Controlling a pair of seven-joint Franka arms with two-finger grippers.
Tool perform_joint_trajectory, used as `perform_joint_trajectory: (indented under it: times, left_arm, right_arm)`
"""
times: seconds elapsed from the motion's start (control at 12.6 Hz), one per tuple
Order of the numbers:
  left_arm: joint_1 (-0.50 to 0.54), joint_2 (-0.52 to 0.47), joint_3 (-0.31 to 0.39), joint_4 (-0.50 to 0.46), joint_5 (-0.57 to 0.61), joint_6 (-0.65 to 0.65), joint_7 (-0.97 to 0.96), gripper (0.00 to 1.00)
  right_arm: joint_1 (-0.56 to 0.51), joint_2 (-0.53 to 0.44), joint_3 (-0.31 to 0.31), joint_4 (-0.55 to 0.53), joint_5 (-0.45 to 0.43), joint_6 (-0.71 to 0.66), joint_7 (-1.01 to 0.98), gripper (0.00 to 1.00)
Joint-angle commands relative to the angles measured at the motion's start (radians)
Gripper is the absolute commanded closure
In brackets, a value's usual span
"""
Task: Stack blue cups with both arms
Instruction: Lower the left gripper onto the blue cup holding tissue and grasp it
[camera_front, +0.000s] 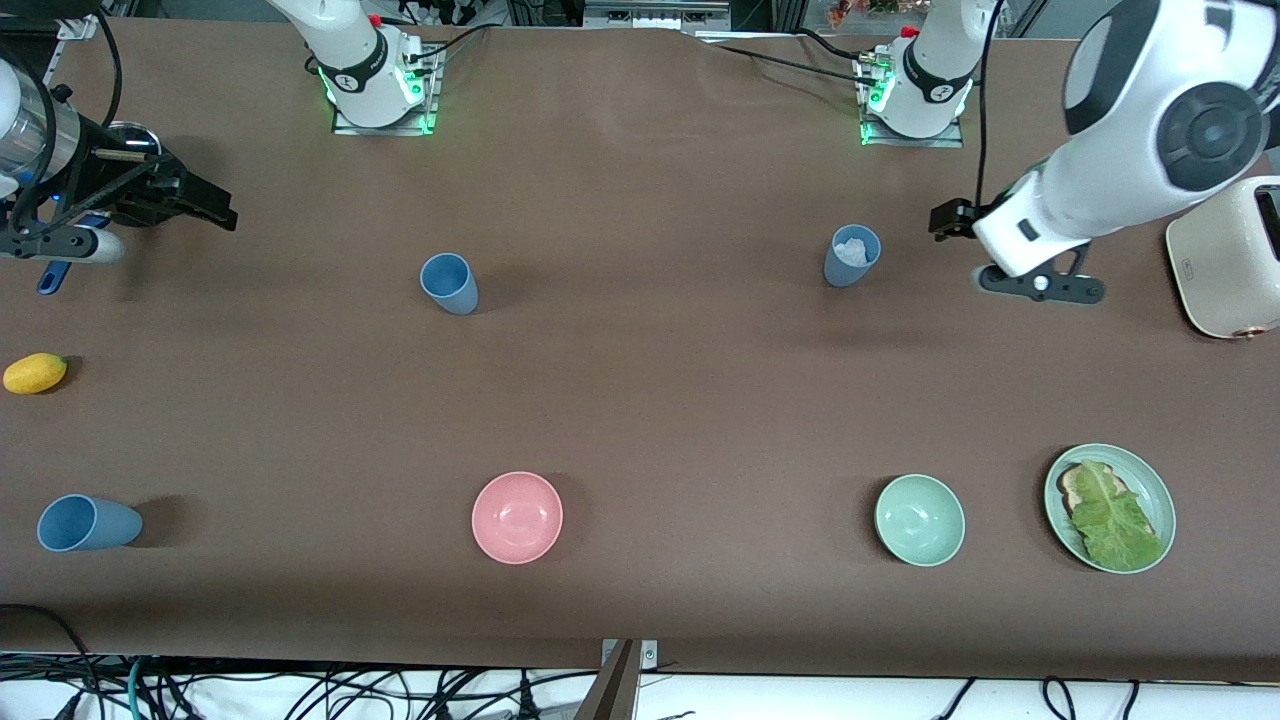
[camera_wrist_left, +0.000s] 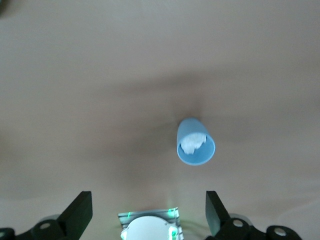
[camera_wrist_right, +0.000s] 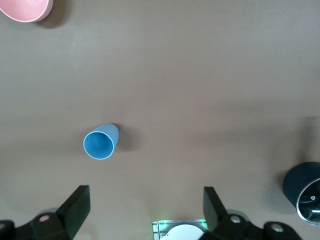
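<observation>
My left gripper grips the cup with something white inside by its rim (camera_front: 857, 245) (camera_wrist_left: 196, 148) next, to stack the blue cups.
One blue cup (camera_front: 449, 283) stands upright, empty, toward the right arm's end; it shows in the right wrist view (camera_wrist_right: 101, 141). A second blue cup (camera_front: 852, 255) stands toward the left arm's end with something white inside; it shows in the left wrist view (camera_wrist_left: 196, 142). A third blue cup (camera_front: 88, 523) stands upright near the front edge at the right arm's end. My left gripper (camera_front: 1040, 284) (camera_wrist_left: 148, 212) is open and empty, up beside the second cup. My right gripper (camera_front: 205, 205) (camera_wrist_right: 145, 207) is open and empty, over the table's right-arm end, apart from the first cup.
A pink bowl (camera_front: 517, 517) (camera_wrist_right: 25, 7), a pale-green bowl (camera_front: 919, 519) and a green plate (camera_front: 1150, 485) with toast and lettuce sit near the front edge. A cream toaster (camera_front: 1225, 260) stands at the left arm's end. A yellow fruit (camera_front: 35, 373) and a dark round can (camera_wrist_right: 305, 192) lie at the right arm's end.
</observation>
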Motion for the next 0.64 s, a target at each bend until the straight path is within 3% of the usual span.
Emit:
perform_joint_trajectory:
  times: [0.0,0.56]
  left_arm:
    - [0.013,-0.021,0.006,-0.096,-0.028,0.038,0.206,0.01]
    - [0.002,-0.067,-0.040,-0.462,-0.029,0.457,0.493,0.00]
  right_arm:
    - [-0.004,0.005,0.003,0.020,-0.010,-0.020,-0.005,0.00]
    - [-0.004,0.005,0.003,0.020,-0.010,-0.020,-0.005,0.00]
